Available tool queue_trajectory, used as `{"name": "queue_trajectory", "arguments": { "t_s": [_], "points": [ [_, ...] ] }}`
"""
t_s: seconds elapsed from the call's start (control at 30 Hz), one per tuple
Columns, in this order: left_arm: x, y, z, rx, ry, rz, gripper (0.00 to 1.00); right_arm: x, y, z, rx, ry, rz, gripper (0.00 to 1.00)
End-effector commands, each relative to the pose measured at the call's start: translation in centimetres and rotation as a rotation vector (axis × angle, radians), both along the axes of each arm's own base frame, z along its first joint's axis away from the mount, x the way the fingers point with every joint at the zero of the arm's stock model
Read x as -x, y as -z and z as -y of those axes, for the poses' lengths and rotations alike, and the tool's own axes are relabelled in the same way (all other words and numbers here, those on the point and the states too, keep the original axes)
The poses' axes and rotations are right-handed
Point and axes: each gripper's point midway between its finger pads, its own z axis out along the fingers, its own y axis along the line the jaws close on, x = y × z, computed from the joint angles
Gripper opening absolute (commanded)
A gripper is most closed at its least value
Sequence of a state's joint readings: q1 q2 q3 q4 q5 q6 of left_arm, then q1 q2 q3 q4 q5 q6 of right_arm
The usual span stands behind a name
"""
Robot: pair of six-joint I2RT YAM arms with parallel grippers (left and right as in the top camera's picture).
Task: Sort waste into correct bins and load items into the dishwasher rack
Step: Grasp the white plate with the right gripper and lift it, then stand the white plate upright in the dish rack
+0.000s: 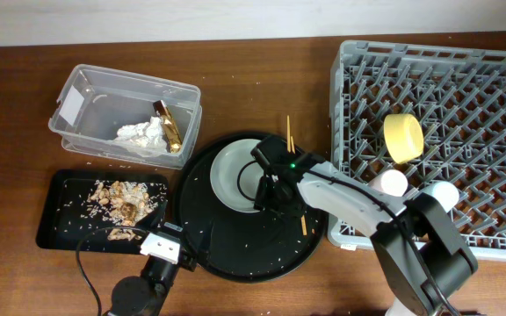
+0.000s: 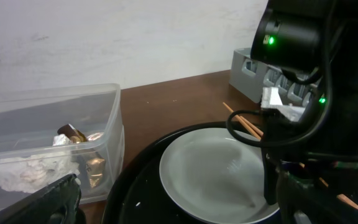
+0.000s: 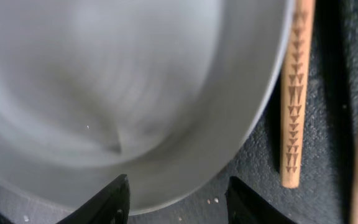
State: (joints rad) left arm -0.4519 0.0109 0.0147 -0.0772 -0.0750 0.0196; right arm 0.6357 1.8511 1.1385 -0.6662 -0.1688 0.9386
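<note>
The plate needs to stand in the dishwasher rack, so my right gripper will next hold the plate by its rim near the chopsticks and leave the rest of the plate free.
The pale grey-green plate (image 1: 235, 175) lies on the large round black tray (image 1: 235, 254). My right gripper (image 1: 269, 190) is open at the plate's right rim; in the right wrist view the jaws (image 3: 179, 205) straddle the plate's edge (image 3: 135, 93). The wooden chopsticks (image 1: 297, 180) lie just right of the plate, and show in the right wrist view (image 3: 293, 93) and the left wrist view (image 2: 247, 124). My left gripper (image 1: 176, 239) is open and empty at the tray's front left, facing the plate (image 2: 210, 174). The yellow bowl (image 1: 404, 138) stands in the grey rack (image 1: 464, 96).
The clear tub (image 1: 95, 88) holds the white tissue (image 1: 143, 134) and the brown-gold wrapper (image 1: 169, 125). The shallow black tray (image 1: 55, 219) holds the food scraps (image 1: 121, 204). Two pale round shapes (image 1: 392, 182) sit at the rack's front by the right arm; I cannot tell what they are.
</note>
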Motion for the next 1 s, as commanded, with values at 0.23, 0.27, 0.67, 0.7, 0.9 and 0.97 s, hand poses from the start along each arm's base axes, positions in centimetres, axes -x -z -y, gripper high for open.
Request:
{"name": "queue_trajectory", "arguments": {
  "t_s": [0.23,0.27,0.67,0.7,0.9,0.97],
  "points": [
    [0.0,0.1,0.1,-0.010,0.006,0.005,0.99,1.1,1.8,0.8,0.022,0.133,-0.045,0.04],
    [0.0,0.1,0.1,-0.010,0.006,0.005,0.99,1.2,1.8,1.0,0.030,0.127,-0.048,0.04],
    [0.0,0.1,0.1,-0.010,0.005,0.005,0.99,-3.5,-20.9,16.5,0.380,-0.001,0.747,0.04],
    [0.0,0.1,0.1,-0.010,0.006,0.005,1.00,-2.9,-24.0,22.0,0.568,0.114,0.819,0.04],
    [0.0,0.1,0.1,-0.010,0.006,0.005,0.99,-0.2,-31.7,38.3,1.074,0.578,0.869,0.04],
    [0.0,0.1,0.1,-0.010,0.006,0.005,0.99,-0.3,-31.1,40.9,1.214,0.620,0.767,0.04]
  ]
}}
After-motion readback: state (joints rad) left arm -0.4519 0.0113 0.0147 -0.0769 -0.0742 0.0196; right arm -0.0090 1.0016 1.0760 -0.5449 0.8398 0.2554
